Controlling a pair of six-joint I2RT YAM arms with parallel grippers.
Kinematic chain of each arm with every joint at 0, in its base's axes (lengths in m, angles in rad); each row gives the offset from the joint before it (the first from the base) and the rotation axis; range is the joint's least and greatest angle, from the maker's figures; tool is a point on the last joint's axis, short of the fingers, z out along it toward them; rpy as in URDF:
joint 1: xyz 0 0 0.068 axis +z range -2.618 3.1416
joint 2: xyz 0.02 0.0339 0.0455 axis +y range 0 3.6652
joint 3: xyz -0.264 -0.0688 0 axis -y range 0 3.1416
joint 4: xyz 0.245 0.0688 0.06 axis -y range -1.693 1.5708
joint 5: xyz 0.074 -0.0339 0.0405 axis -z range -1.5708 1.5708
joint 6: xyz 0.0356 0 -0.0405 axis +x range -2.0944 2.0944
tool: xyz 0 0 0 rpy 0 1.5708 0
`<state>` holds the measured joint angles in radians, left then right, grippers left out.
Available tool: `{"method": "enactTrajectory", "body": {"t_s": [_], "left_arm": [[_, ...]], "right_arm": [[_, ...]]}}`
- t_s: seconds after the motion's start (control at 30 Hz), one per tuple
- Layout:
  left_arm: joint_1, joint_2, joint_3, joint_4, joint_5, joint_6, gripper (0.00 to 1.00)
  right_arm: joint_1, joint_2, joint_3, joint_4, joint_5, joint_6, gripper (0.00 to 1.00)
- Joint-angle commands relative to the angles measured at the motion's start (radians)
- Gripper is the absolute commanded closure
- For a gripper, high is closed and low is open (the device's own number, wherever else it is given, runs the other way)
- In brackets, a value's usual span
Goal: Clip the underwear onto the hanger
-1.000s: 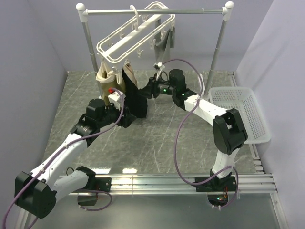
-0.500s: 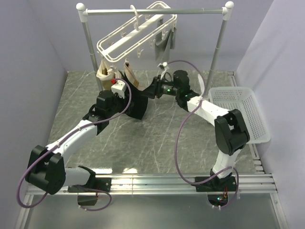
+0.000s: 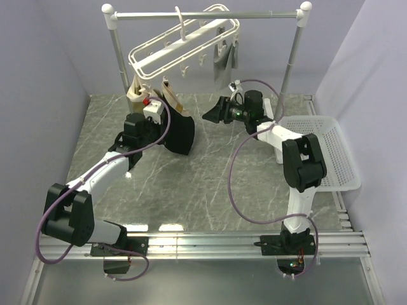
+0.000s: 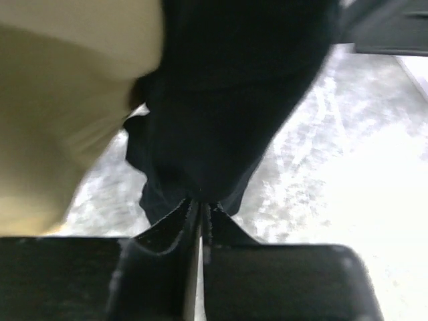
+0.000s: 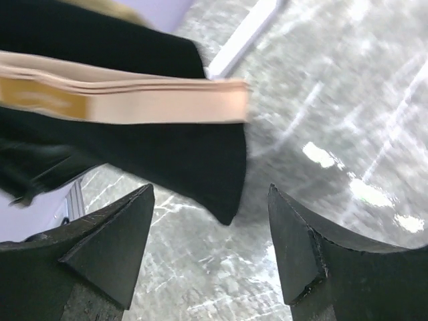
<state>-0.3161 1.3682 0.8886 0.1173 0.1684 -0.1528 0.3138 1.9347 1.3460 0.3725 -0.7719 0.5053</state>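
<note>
My right gripper grabs the tan waistband's loose end (image 3: 185, 112) next, away from the clips, so that end comes to the hanger (image 3: 184, 44) for clipping.
The underwear (image 3: 180, 130), black with a tan waistband, hangs below the white hanger (image 3: 184, 44), and its waistband end rises toward the dangling clips. My left gripper (image 3: 163, 135) is at its left side. In the left wrist view the left gripper (image 4: 200, 206) has its jaws pressed together on the lower edge of the underwear (image 4: 227, 100). My right gripper (image 3: 211, 115) stands open to the right, clear of the cloth. The right wrist view shows the right gripper (image 5: 210, 190) with nothing between its fingers and the underwear (image 5: 134, 154) ahead of them.
A tan garment (image 3: 137, 95) hangs left of the underwear and a grey garment (image 3: 222, 60) at the hanger's far end. The hanger hooks on a metal rail (image 3: 203, 15) on two posts. A white basket (image 3: 318, 152) sits at the right.
My right gripper let go of the underwear, opened wider and pulled back to the right. My left gripper moved up to the cloth and shut on it. The hanger swung a little.
</note>
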Motion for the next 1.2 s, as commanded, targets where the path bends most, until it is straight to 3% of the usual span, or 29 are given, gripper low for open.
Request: {"method": "enactTrajectory", "body": {"t_s": [0.0,0.1,0.2,0.37,0.7,0.93,1.17], "left_arm": [[0.003,-0.032,0.027,0.044,0.164,0.005,0.89],[0.005,-0.055,0.001,0.035,0.191,-0.007,0.97],[0.008,-0.057,-0.005,0.018,0.201,-0.005,0.99],[0.012,-0.046,0.013,-0.002,0.238,0.002,0.99],[0.018,-0.034,0.03,-0.045,0.312,0.042,1.0],[0.018,-0.031,0.042,-0.073,0.327,0.061,1.0],[0.018,-0.014,0.062,-0.085,0.327,0.067,0.99]], "right_arm": [[-0.007,0.032,0.062,0.061,-0.012,0.059,0.24],[-0.007,0.085,0.084,0.127,-0.03,0.145,0.21],[-0.005,0.164,0.108,0.212,-0.09,0.208,0.11],[-0.005,0.308,0.188,0.347,-0.136,0.432,0.05],[0.039,0.469,0.372,0.469,-0.141,0.627,0.04],[0.077,0.532,0.445,0.447,-0.127,0.65,0.04],[0.096,0.528,0.383,0.563,-0.145,0.739,0.05]]}}
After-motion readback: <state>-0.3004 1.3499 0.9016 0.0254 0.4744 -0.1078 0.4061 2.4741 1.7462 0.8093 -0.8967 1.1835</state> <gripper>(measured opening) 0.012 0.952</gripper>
